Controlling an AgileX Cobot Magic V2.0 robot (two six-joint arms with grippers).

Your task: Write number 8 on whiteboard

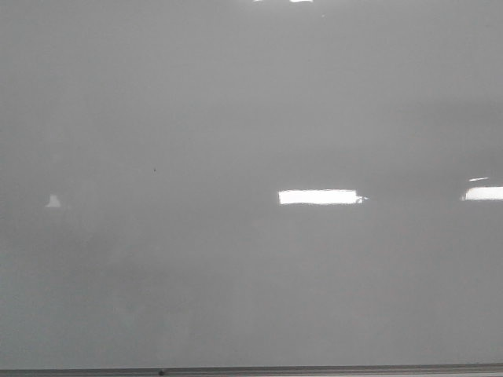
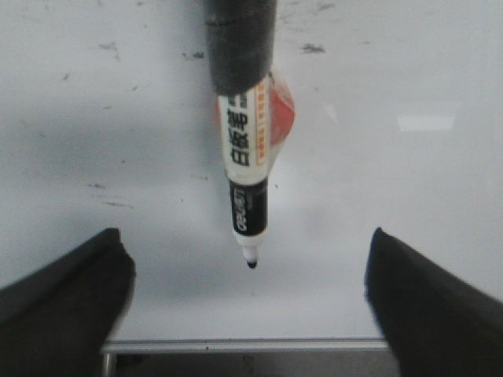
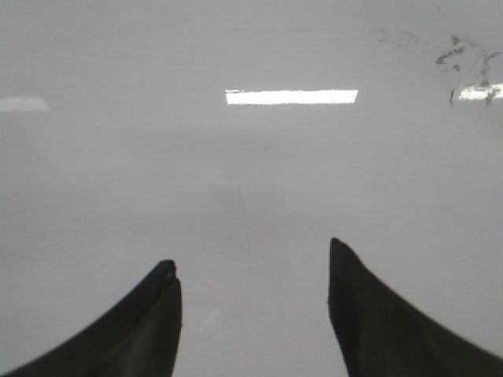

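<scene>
My left gripper needs to move about 4 cm toward the marker's black band (image 2: 249,208) and about 2 cm down before I close on it: in the left wrist view my fingers stop short, beside the marker's nib (image 2: 251,257), and would miss.
The whiteboard (image 1: 251,275) fills the front view, glossy grey-white with bright light reflections. No number 8 shows on it; only a tiny dark speck (image 1: 155,169). Neither gripper shows in the front view. In the left wrist view a black-and-white marker (image 2: 245,181) with a red label hangs from a black wrapped holder, and its tip (image 2: 251,265) points down along the whiteboard (image 2: 393,196). I cannot tell if the tip touches. My left gripper (image 2: 247,232) is open, with its fingers wide apart on either side of the marker. My right gripper (image 3: 251,251) is open and empty over the whiteboard (image 3: 251,173).
A thin metal edge (image 1: 314,369) runs along the board's bottom and also shows in the left wrist view (image 2: 244,344). Faint dark smudges (image 2: 313,49) mark the board there, and more smudges (image 3: 456,51) show in the right wrist view.
</scene>
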